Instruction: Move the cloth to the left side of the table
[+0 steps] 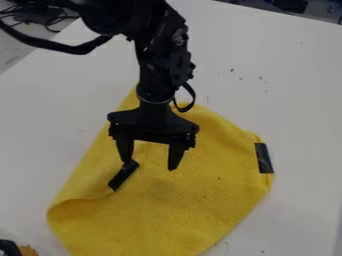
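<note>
Next, the gripper grabs the cloth by its pinched fold to move the cloth to the left side of the table.
The black gripper (151,165) hangs over the upper middle of the yellow cloth (194,200), its two fingers spread apart with only cloth visible below them. The cloth lies spread on the white table (294,100), from the middle down to the bottom edge of the view, with a fold along its lower left side. A black strip marks the cloth near the tip of the left finger, and another sits at its right edge. Whether the fingertips touch the cloth, I cannot tell. The arm hides part of the cloth's top.
A dark object with an orange-brown piece (28,250) beside it is at the bottom left corner. Black cables (40,19) lie beyond the table's edge at the upper left. Small dark specks dot the table at the upper right.
</note>
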